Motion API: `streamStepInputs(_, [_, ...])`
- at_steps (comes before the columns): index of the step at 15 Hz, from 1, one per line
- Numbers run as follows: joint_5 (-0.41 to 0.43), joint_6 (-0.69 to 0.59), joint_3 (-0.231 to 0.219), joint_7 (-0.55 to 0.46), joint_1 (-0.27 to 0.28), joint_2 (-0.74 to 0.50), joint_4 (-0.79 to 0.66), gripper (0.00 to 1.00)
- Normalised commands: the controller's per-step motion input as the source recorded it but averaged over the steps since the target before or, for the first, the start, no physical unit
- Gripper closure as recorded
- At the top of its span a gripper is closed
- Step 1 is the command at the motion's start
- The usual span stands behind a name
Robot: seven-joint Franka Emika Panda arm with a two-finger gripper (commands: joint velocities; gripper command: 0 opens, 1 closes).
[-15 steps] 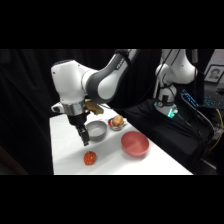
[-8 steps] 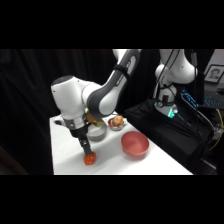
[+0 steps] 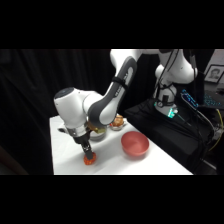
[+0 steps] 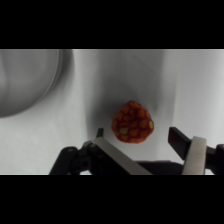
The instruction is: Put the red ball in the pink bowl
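My gripper will next grab the red ball around its lumpy round middle (image 3: 90,159), to drop the ball into the pink bowl (image 3: 134,144).
The red ball (image 4: 132,122) is small, lumpy and red-orange, resting on the white table. In the side view the red ball (image 3: 89,160) lies near the table's front left edge. My gripper (image 3: 88,155) has come down right over it. In the wrist view my gripper (image 4: 137,140) is open, one finger on each side of the ball, with gaps showing. The pink bowl (image 3: 134,144) sits upright to the right of the ball, plain and salmon red.
A grey bowl (image 3: 97,134) stands just behind my gripper, and its rim (image 4: 30,80) fills the wrist view's upper left. A small bowl with a tan object (image 3: 118,122) sits further back. The table's front edge (image 3: 120,172) is close to the ball.
The arm has come down from above the red ball. My gripper now reaches the table with its fingers around the red ball.
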Motion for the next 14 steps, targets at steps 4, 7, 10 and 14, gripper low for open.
streamStepInputs(4, [0.0, 0.09, -0.001, 0.08, 0.014, 0.12, 0.14, 0.0])
streamStepInputs(7, [0.028, 0.13, 0.018, 0.05, -0.006, 0.11, 0.13, 0.0])
streamStepInputs(10, [0.045, 0.12, 0.03, 0.04, -0.018, 0.12, 0.13, 0.0])
streamStepInputs(14, [0.041, 0.12, 0.031, 0.04, -0.009, 0.12, 0.15, 0.25])
